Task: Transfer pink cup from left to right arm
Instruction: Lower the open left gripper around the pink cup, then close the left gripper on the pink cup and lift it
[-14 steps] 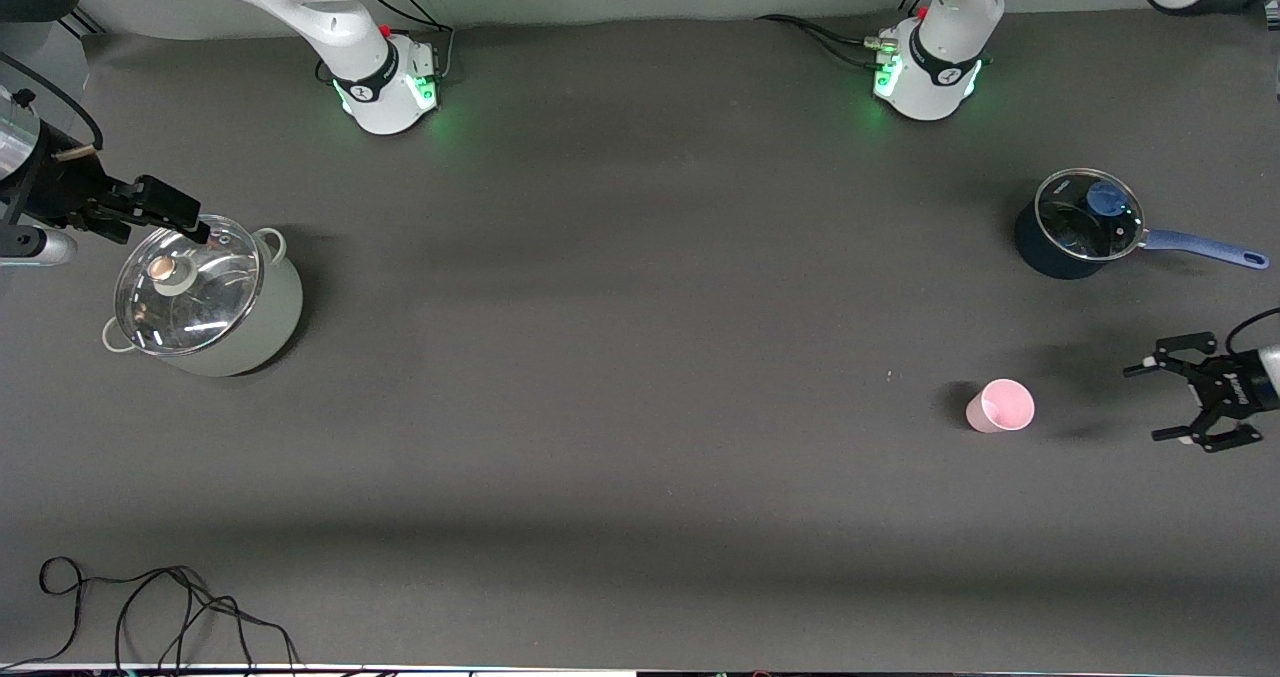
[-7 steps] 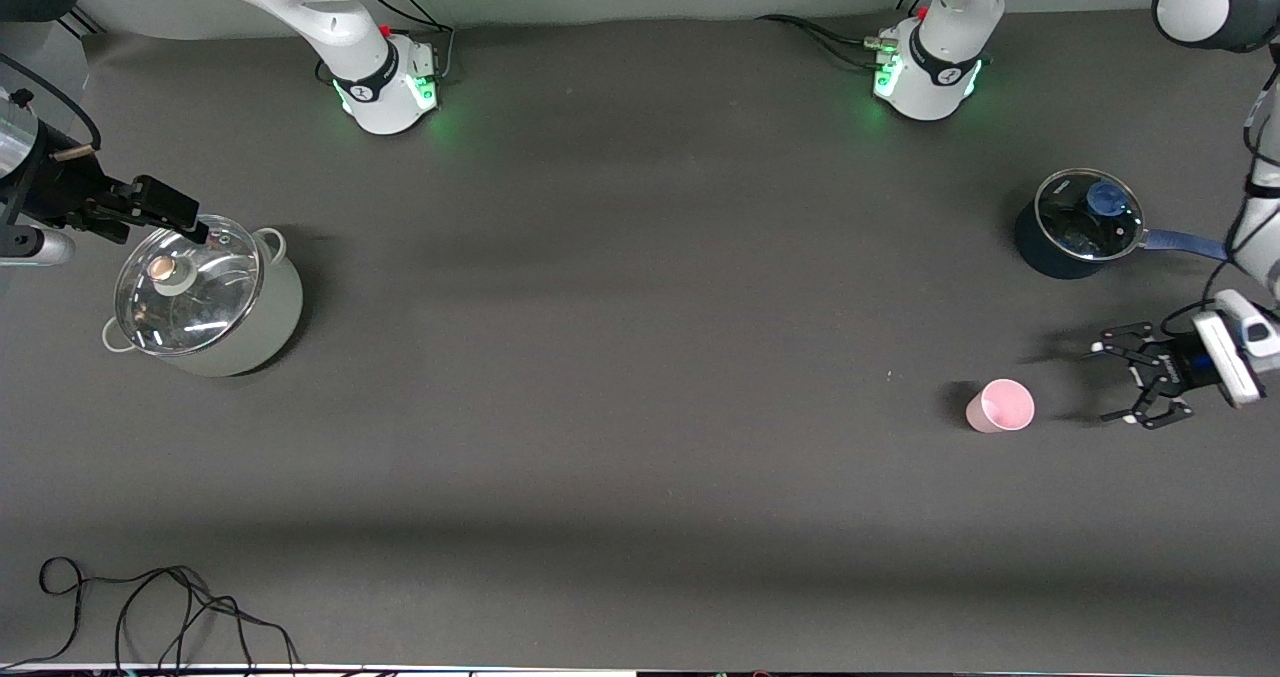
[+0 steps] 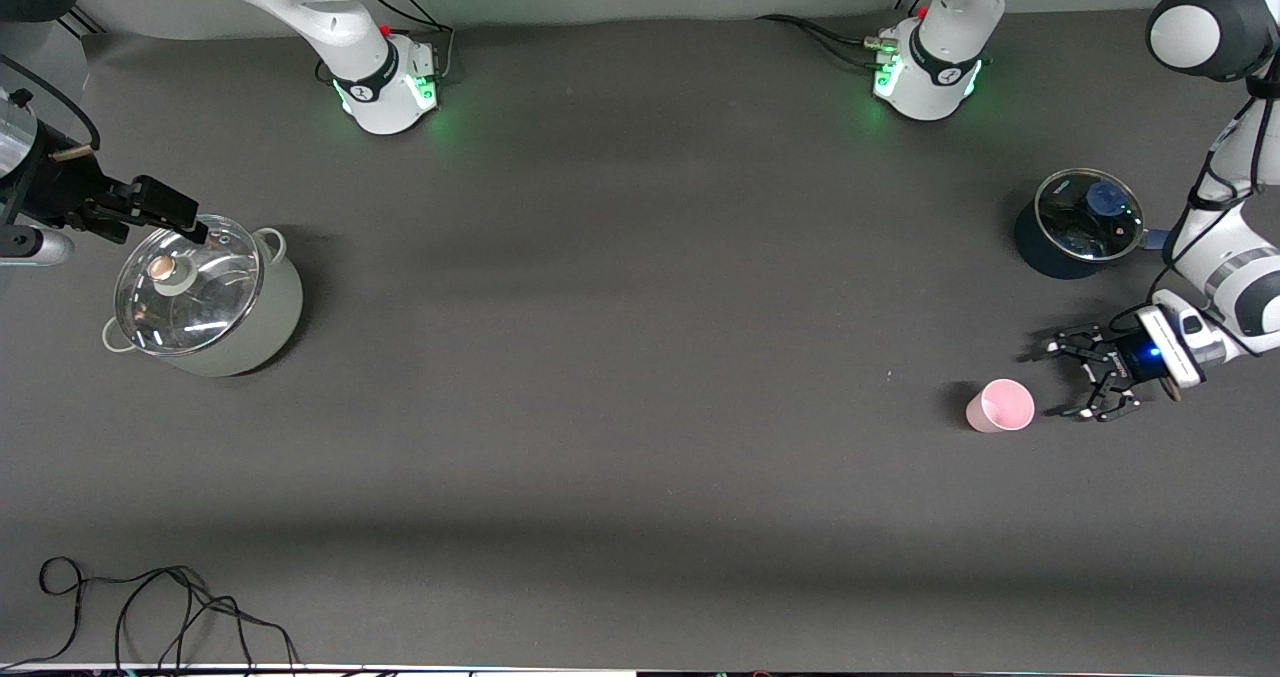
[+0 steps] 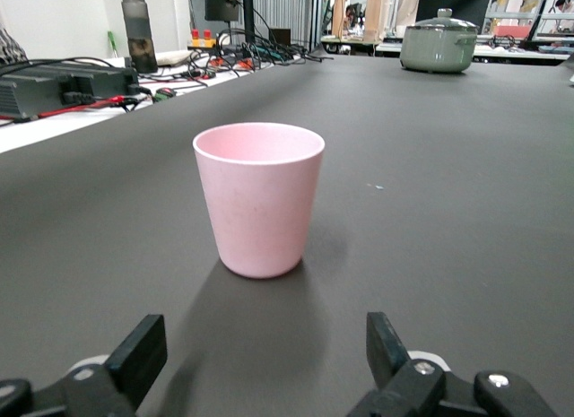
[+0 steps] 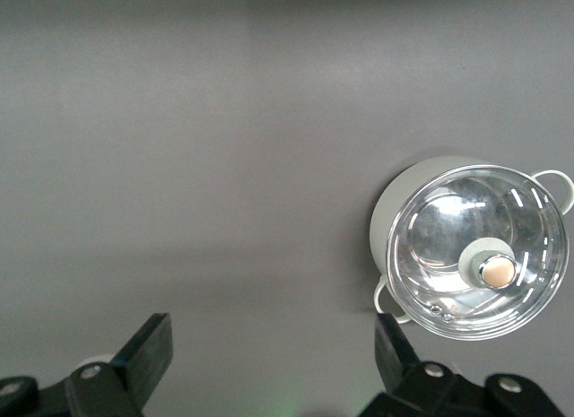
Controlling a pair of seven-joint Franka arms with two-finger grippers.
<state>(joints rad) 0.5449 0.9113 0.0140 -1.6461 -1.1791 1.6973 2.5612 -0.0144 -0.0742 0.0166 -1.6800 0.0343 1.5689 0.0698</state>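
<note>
I will pass the pink cup across to my right gripper, so my left gripper will next grab the cup by its lower body.
The pink cup stands upright on the dark table toward the left arm's end. In the left wrist view the cup is straight ahead of the jaws, a short gap away. My left gripper is low by the table, just beside the cup on the left arm's end side, open and empty; it also shows in its own view with both fingers wide apart. My right gripper waits open and empty over the rim of the grey pot; its wrist view shows bare table between the fingers.
A grey-green pot with a glass lid stands at the right arm's end, also in the right wrist view. A dark blue saucepan with a glass lid stands farther from the camera than the cup. A black cable lies at the near edge.
My left gripper has moved in from the table's end toward the pink cup, staying open. The cup and the right arm have not moved.
</note>
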